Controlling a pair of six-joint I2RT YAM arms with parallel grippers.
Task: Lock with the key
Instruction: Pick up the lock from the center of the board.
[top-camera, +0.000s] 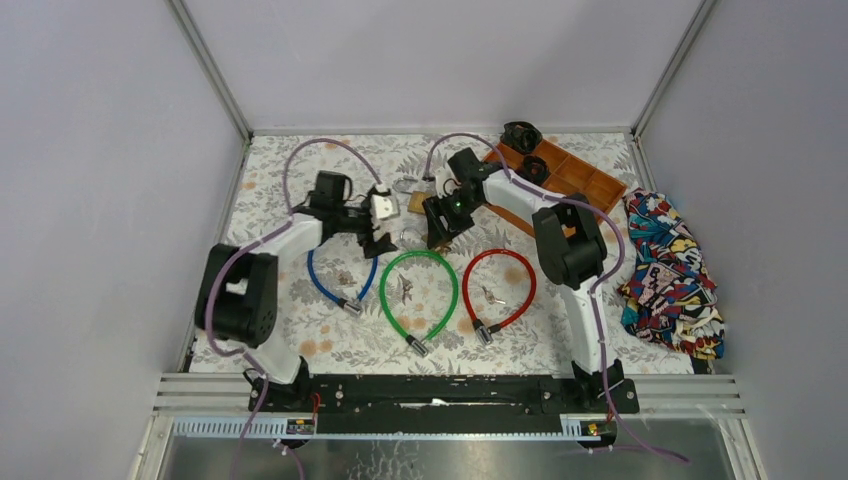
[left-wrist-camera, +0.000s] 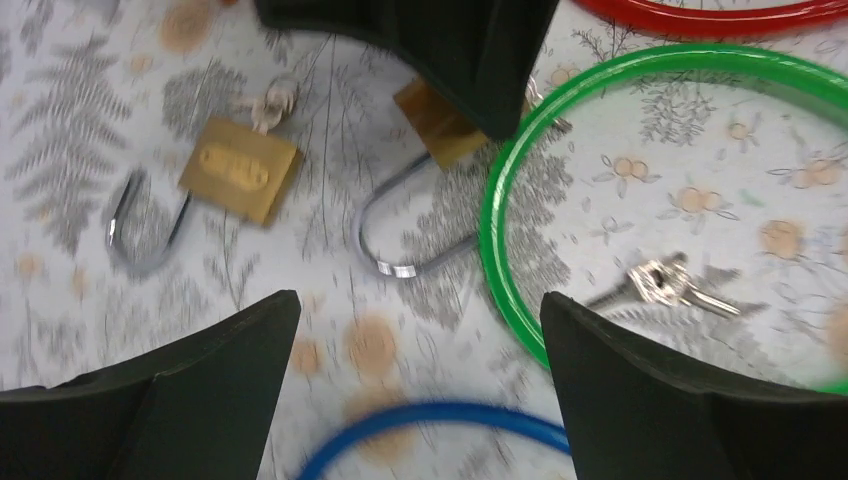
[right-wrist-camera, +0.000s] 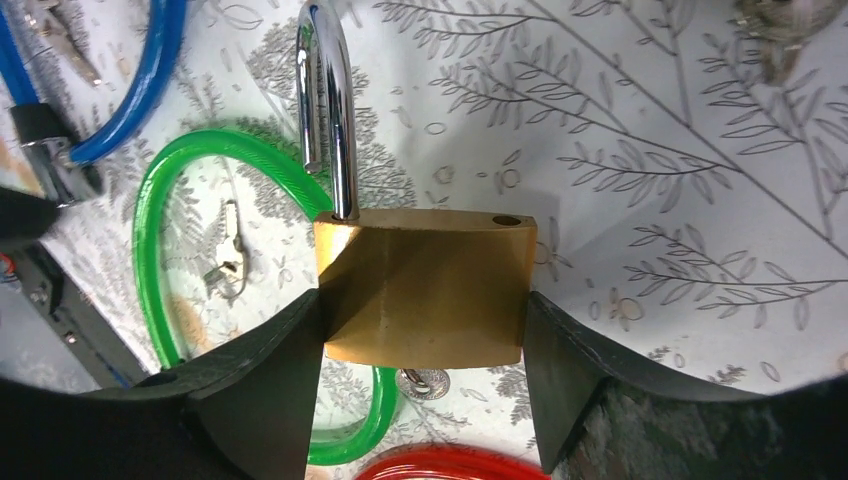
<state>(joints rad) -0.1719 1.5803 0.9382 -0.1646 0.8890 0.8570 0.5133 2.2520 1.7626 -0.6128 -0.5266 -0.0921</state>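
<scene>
The brass padlock should next be grabbed with my left gripper by its open steel shackle (top-camera: 409, 238) (left-wrist-camera: 378, 258), so that the padlock's body stays free for my right gripper to grab again.
My right gripper (right-wrist-camera: 425, 296) is shut on the body of a brass padlock (right-wrist-camera: 425, 300) and holds it against the table. The padlock's steel shackle (right-wrist-camera: 330, 110) is swung open. A round silver key head (right-wrist-camera: 423, 383) shows just under the padlock's base. In the left wrist view the same padlock (left-wrist-camera: 440, 130) lies partly under the right gripper's black fingers. A second brass padlock (left-wrist-camera: 238, 168) lies further left with its shackle open and a key at its base. My left gripper (left-wrist-camera: 418, 302) is open and empty above the table, close beside the right gripper (top-camera: 437, 228).
A green cable lock (top-camera: 420, 295), a red one (top-camera: 500, 290) and a blue one (top-camera: 335, 285) lie on the floral cloth, with loose keys (left-wrist-camera: 665, 285) inside the green loop. A brown tray (top-camera: 570, 175) sits at the back right. Patterned fabric (top-camera: 670, 270) lies at the right edge.
</scene>
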